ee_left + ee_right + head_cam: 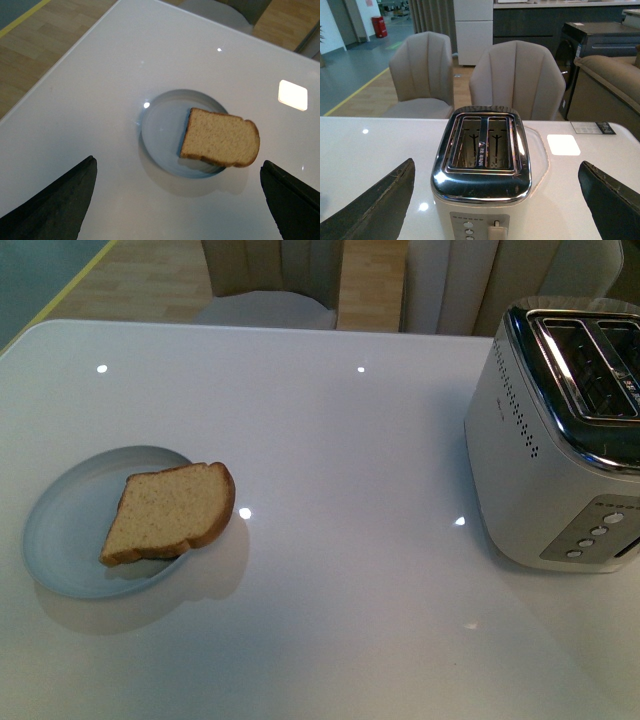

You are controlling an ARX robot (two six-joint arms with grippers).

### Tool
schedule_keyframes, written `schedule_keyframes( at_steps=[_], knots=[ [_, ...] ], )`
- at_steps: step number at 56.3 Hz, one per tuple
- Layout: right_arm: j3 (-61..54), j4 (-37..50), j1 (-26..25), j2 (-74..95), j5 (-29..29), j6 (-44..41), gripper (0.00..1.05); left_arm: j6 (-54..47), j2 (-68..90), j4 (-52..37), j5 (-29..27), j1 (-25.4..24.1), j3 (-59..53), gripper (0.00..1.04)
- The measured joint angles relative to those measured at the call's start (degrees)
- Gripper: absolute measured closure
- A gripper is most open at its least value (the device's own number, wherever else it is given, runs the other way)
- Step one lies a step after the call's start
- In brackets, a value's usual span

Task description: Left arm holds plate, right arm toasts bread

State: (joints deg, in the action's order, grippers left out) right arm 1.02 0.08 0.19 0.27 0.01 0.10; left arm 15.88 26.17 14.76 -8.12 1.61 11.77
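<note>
I should reach the plate with my left gripper and grab its bare rim (pixel 33 524), leaving the bread (pixel 172 510) free, so I can hold the plate ready for the toast.
A slice of brown bread (pixel 172 510) lies on the pale blue-grey plate (pixel 60 530) at the left of the white table, its rounded top overhanging the plate's rim. The left wrist view shows the same bread (pixel 220 138) and plate (pixel 160 130) from above. My left gripper (pixel 177 200) hovers over the table short of the plate, open and empty. A silver two-slot toaster (pixel 560 430) stands at the right. My right gripper (pixel 495 205) hangs open in front of the toaster (pixel 482 165), whose slots are empty. Neither arm shows in the front view.
Two beige chairs (pixel 470 80) stand behind the table's far edge. The table's left edge (pixel 55 75) borders wooden floor. Bare tabletop (pixel 350 500) lies between plate and toaster. The toaster's lever and buttons (pixel 480 230) face me.
</note>
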Motion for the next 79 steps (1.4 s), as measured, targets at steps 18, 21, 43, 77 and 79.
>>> schedule_keyframes(
  at_steps=[18,21,43,77,79],
  knots=[
    [0.0,0.0,0.0,0.0,0.0,-0.02,0.09,-2.99,49.03,-39.8,14.53,-10.25,11.23,0.07],
    [0.0,0.0,0.0,0.0,0.0,0.0,0.09,-2.91,56.0,-43.08,15.8,-10.95,13.73,0.07],
    [-0.02,0.0,0.0,0.0,0.0,0.0,0.09,-5.16,93.35,-49.4,16.33,-14.49,27.34,0.07],
    [-0.02,0.0,0.0,0.0,0.0,0.0,0.09,-9.14,107.19,-48.41,15.8,-12.98,34.6,0.07],
    [0.0,0.0,0.0,0.0,0.0,0.0,0.09,-9.2,107.38,-48.39,15.78,-12.79,34.82,0.07]
  ],
)
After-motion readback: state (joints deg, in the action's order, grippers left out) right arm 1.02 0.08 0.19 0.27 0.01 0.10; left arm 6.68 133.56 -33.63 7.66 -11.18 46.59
